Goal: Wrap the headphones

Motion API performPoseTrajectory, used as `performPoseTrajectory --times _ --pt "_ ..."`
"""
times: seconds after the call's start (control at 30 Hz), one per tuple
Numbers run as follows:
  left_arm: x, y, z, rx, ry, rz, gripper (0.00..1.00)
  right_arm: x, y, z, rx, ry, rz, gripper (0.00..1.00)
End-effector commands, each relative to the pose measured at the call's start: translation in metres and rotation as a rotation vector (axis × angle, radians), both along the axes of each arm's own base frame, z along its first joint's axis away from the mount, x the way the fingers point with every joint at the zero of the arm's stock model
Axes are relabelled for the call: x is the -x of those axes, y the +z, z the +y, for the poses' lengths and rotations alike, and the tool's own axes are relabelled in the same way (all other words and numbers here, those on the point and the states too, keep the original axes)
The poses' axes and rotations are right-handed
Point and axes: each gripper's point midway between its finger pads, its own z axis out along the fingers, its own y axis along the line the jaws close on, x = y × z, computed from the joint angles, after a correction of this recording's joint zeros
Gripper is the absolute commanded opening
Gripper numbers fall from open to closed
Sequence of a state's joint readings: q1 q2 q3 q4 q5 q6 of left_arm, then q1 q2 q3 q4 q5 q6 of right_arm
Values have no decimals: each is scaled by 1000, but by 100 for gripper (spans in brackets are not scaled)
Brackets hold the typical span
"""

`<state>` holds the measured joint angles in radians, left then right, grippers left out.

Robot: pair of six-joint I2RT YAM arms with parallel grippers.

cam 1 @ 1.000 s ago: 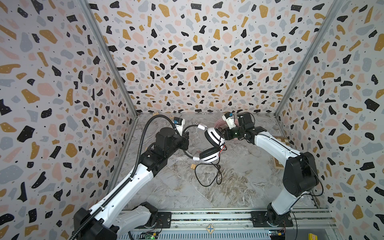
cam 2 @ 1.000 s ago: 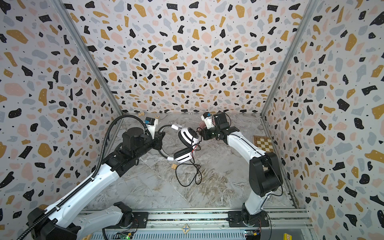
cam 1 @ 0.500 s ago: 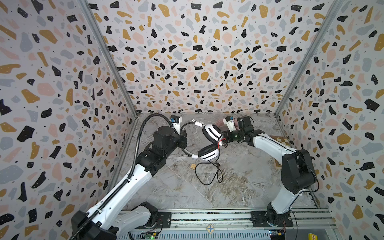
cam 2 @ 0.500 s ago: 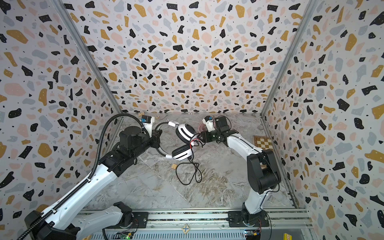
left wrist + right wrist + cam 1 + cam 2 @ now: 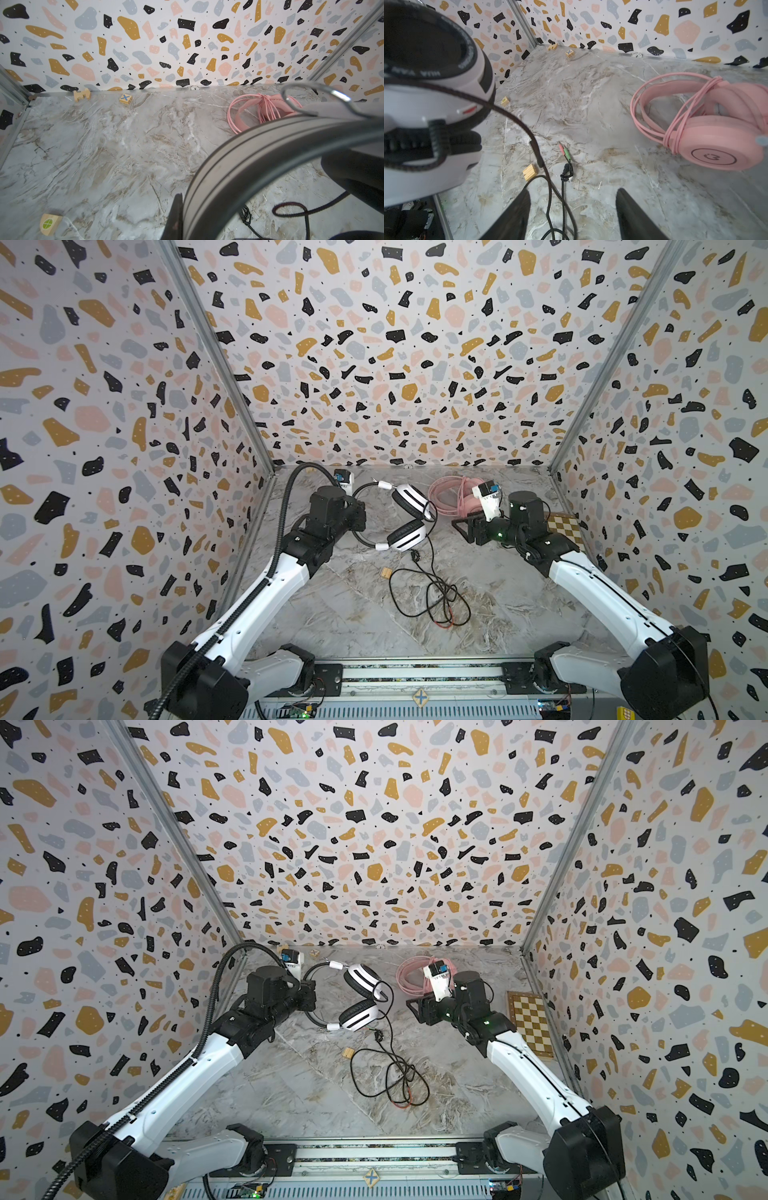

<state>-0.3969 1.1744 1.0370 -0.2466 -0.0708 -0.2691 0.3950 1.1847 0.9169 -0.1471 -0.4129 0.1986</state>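
I should next use my right gripper to grab the black cable by the part of the cable that hangs from the ear cups, so I can wrap it around the headphones (image 5: 410, 533).
The white headphones (image 5: 408, 517) with black pads hang above the floor, and my left gripper (image 5: 360, 517) is shut on their black headband (image 5: 249, 158). Their black cable (image 5: 432, 593) lies in a loose tangle on the floor, its plugs (image 5: 564, 151) free. My right gripper (image 5: 463, 529) stands open just right of the ear cups and holds nothing. In the right wrist view the cable runs on the floor below its fingers (image 5: 517, 207). The pink headphones (image 5: 453, 493) lie at the back with their pink cable wound round them.
A small wooden block (image 5: 386, 573) lies beside the black cable. A checkerboard (image 5: 567, 529) rests by the right wall. More wooden pieces (image 5: 125, 98) sit along the back wall and one (image 5: 49, 224) lies near the left arm. Patterned walls close three sides.
My right gripper, shut beside the upper white ear cup a second ago, has opened and drawn back to the right. The left gripper keeps the headband and has shifted slightly left.
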Motion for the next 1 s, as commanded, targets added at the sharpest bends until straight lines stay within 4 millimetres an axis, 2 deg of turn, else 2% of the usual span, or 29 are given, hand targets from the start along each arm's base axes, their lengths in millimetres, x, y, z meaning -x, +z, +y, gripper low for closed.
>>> performPoseTrajectory --times 0.0,0.07,0.3,0.43,0.57,0.63,0.73,0.8,0.97 --pt "-8 60 -8 164 -23 -137 0 12 -17 4 -20 26 41 67" --pt "-9 64 -9 192 -35 -141 0 16 -33 11 -28 50 75 67" --pt "-6 74 -7 223 -43 -140 0 31 -60 43 -88 165 89 68" --pt "-4 77 -6 232 -43 -144 0 38 -65 60 -109 219 100 68" --pt "-4 79 -7 245 -50 -142 0 39 -64 68 -143 238 109 68" --pt "-5 81 -7 260 -53 -140 0 37 -67 69 -155 231 105 58" --pt "-8 84 -4 298 -39 -138 0 33 -84 65 -128 195 120 25" --pt "-12 88 2 319 -12 -136 0 34 -96 60 -110 170 134 12" --pt "-23 98 17 453 32 -128 0 38 -124 45 -87 93 179 3"
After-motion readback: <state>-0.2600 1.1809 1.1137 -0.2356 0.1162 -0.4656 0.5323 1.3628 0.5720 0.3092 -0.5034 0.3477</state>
